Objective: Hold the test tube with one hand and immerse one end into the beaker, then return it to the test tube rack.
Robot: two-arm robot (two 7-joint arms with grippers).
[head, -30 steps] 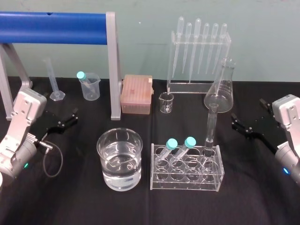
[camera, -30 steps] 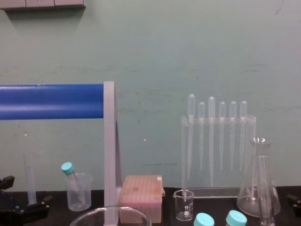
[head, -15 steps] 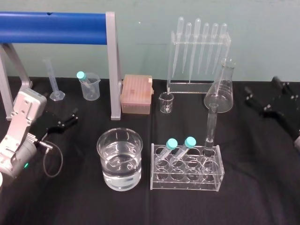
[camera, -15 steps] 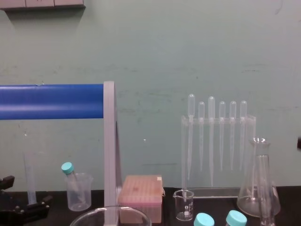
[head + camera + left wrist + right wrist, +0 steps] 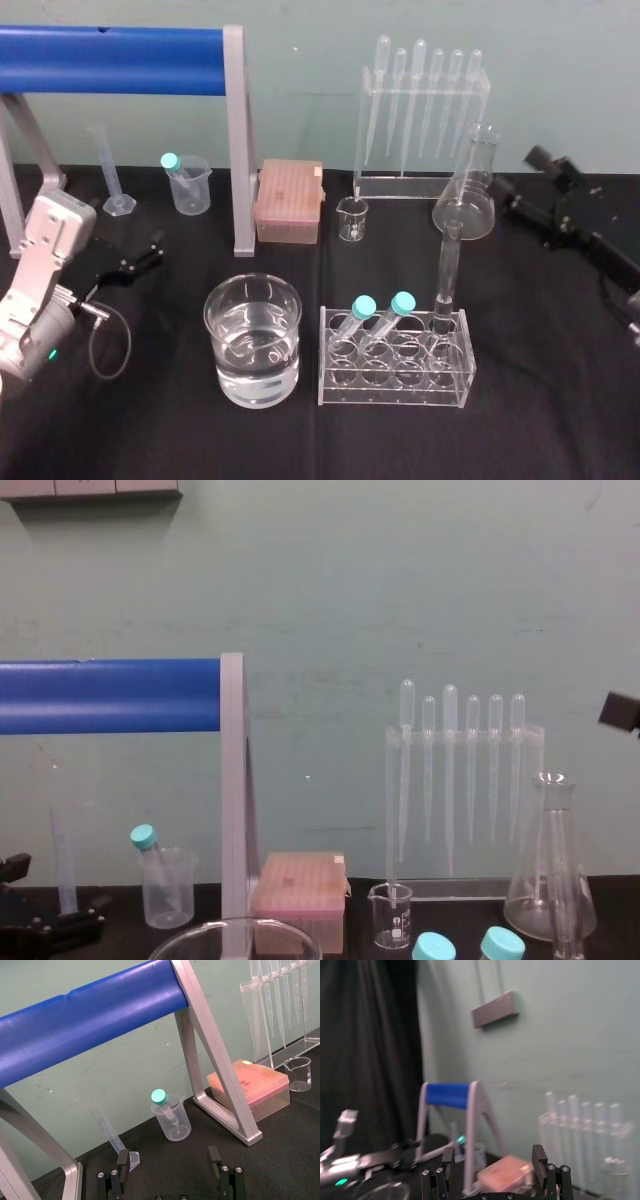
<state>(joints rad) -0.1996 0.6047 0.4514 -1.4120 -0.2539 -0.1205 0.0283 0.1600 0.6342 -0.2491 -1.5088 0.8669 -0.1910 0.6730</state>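
The rack slot encloses the test tube's lower end, so my right gripper should next grab its exposed upper part to immerse it.
The test tube stands upright in the back right slot of the clear test tube rack. Left of the rack sits the wide beaker, partly filled with clear liquid; its rim shows at the chest view's bottom edge. My right gripper hangs open and empty in the air, right of the conical flask and behind and right of the test tube. Its fingers frame the right wrist view. My left gripper rests open and empty at the table's left, well away from the beaker.
Two teal-capped tubes lean in the rack. A pipette stand and a small glass beaker stand at the back. A pink tip box, a blue-barred frame, a plastic beaker and a graduated cylinder stand at the back left.
My right gripper has lifted off the table's right side and swung back and up, ending beside the conical flask. The left arm and the glassware have stayed put.
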